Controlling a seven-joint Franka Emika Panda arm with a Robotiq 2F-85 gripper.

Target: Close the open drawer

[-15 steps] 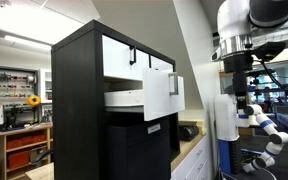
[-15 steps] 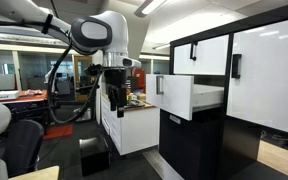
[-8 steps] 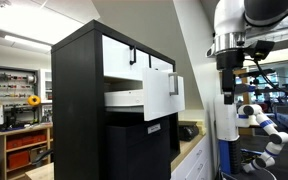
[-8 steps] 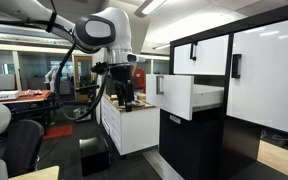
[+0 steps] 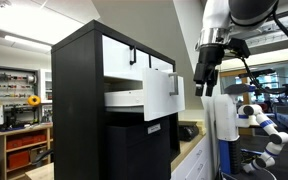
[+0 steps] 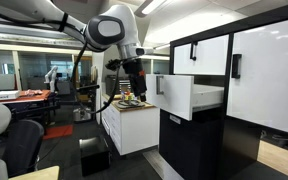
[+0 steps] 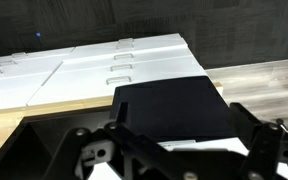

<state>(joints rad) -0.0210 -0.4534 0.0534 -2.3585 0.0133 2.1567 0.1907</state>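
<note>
I should grab the small grey handle on the open drawer's white front next with my gripper, keeping my fingers outside the box, to push the drawer closed.
The open drawer sticks out of the tall black cabinet, white front and white box body, with a small grey handle near its top edge. It also shows in an exterior view. My gripper hangs in the air a short way in front of the drawer front, not touching it, and also appears in an exterior view. In the wrist view my gripper has its fingers apart with nothing between them, above a black box and white cabinet tops.
A low white cabinet with a wooden counter stands under my gripper, next to the black cabinet. A large black drawer front sits below the open drawer. Closed white drawer panels are beside it. A chair and a small black box stand on the floor.
My arm has swung toward the open drawer's front, closing much of the gap. The drawer has not moved.
</note>
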